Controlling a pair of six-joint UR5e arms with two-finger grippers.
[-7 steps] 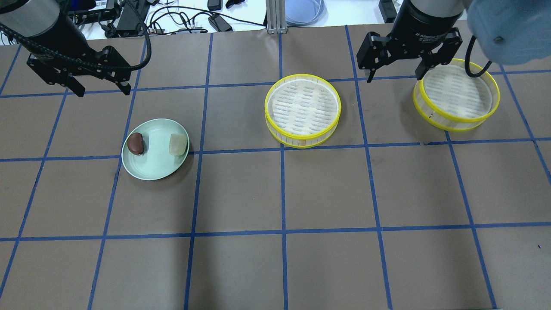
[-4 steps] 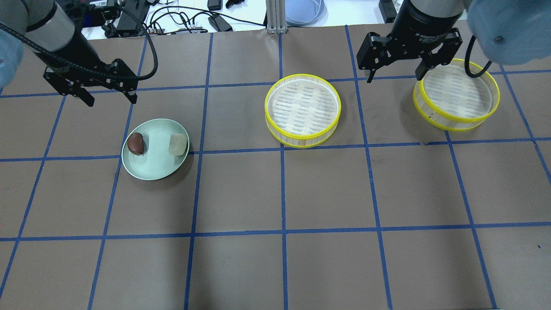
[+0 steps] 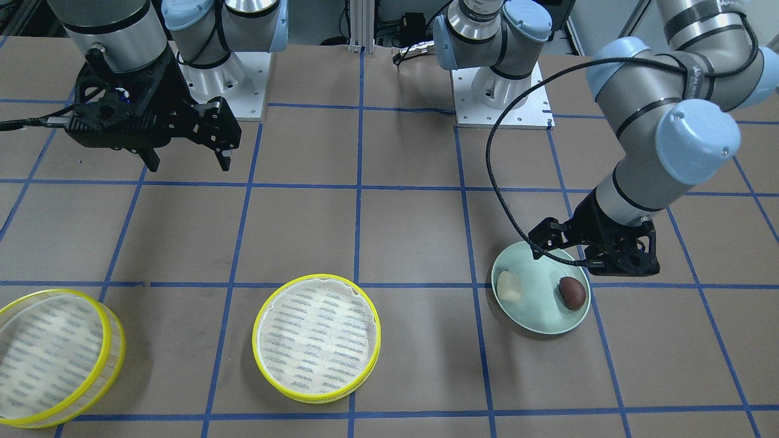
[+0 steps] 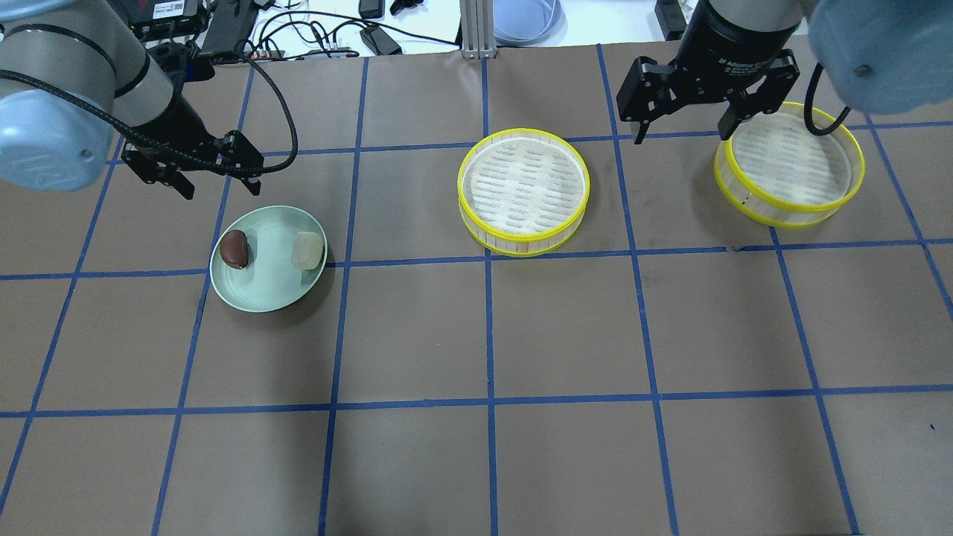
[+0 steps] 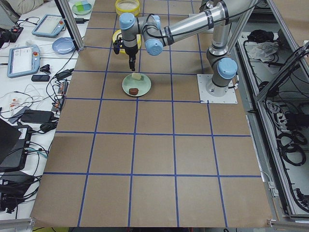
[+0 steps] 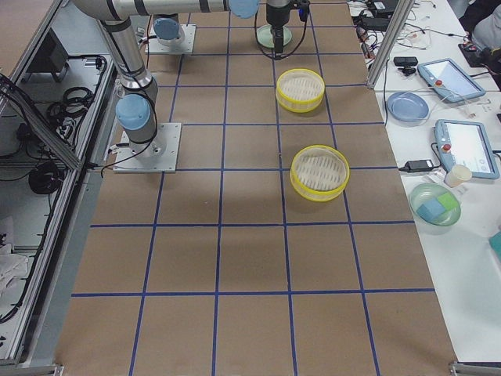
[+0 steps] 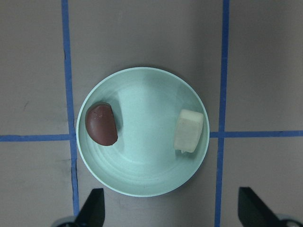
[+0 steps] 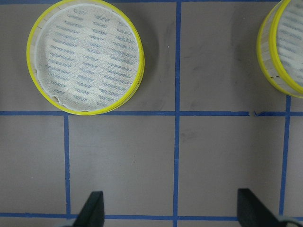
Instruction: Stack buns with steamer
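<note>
My left gripper should next grab the pale cream bun by its long sides, to start stacking the buns in the steamer (image 3: pixel 316 337).
A glossy brown bun (image 4: pixel 234 249) and a pale cream bun (image 4: pixel 308 250) lie apart on a mint-green plate (image 4: pixel 268 294). In the left wrist view the brown bun (image 7: pixel 101 124) is left and the cream bun (image 7: pixel 189 130) right. One yellow-rimmed steamer tray (image 4: pixel 523 186) stands mid-table, the other (image 4: pixel 789 160) at the far right; both are empty. My left gripper (image 4: pixel 221 192) is open and empty, hovering just beyond the plate's far rim. My right gripper (image 4: pixel 682 136) is open and empty, above the table between the two trays, next to the right one.
Blue tape lines grid the brown table. Cables, tablets and bowls lie on the white bench beyond the far edge (image 4: pixel 313 33). The robot bases (image 3: pixel 499 91) stand at the near side.
My left arm has swung right and toward the plate, its open gripper now close behind the plate's rim. The right gripper has barely moved. Buns and trays are unmoved.
</note>
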